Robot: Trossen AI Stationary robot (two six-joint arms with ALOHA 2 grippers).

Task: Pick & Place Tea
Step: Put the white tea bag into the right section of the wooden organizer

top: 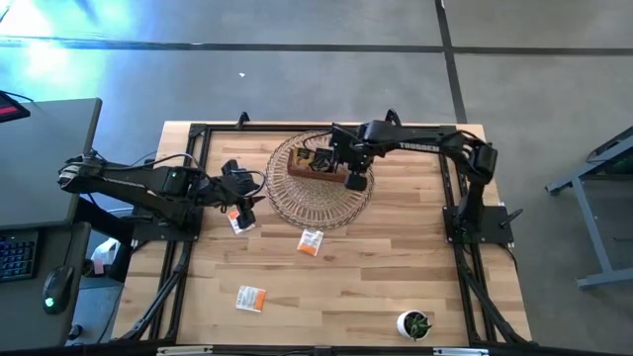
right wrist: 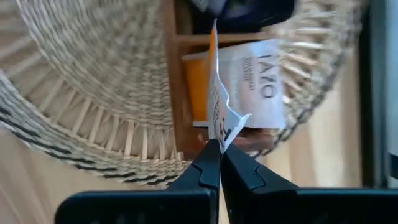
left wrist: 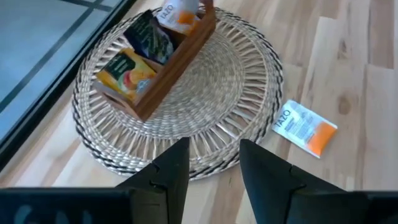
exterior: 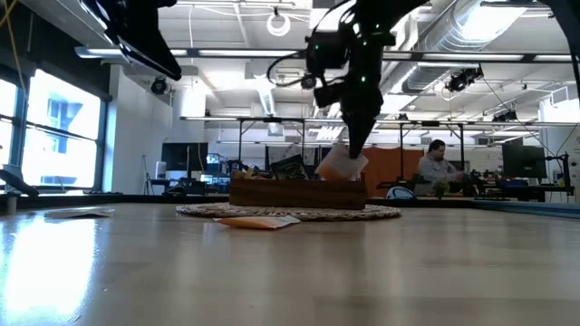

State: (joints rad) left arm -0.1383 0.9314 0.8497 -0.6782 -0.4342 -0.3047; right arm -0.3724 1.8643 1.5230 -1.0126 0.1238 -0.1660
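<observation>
The sachet (right wrist: pixel 219 109) already hangs over the tray's right section. My right gripper needs to shift it only a little and lower it slightly before releasing the sachet.
A brown wooden tray (top: pixel 318 168) stands on a round woven mat (top: pixel 321 203) and holds several tea sachets. My right gripper (top: pixel 354 180) is above the tray's right end, shut on a white-and-orange sachet (exterior: pixel 343 166). My left gripper (left wrist: pixel 214 165) is open, in the air left of the mat (left wrist: pixel 186 106), near a sachet (top: pixel 240 221) that lies flat on the table. Two more white-and-orange sachets lie flat: one (top: pixel 311 241) just before the mat, one (top: pixel 250 298) nearer the near edge. In the low view my left arm (exterior: pixel 136 36) shows only at upper left. My right gripper pinches the white-and-orange sachet between its two fingers at the upper edge (right wrist: pixel 216 135). The fingers (right wrist: pixel 202 168) come from above, pointing down. The sachet hangs below them, edge-on to the wrist camera, over the tray's end compartment (right wrist: pixel 249 81), with its lower end (exterior: pixel 340 174) about level with the tray's rim.
A small green plant in a white pot (top: pixel 415 323) stands near the table's near right corner. The arms' dark frame rails (top: pixel 183 257) run along the left and right sides. Bare wood lies between the mat and the near edge. A person (exterior: pixel 437 163) sits in the room beyond.
</observation>
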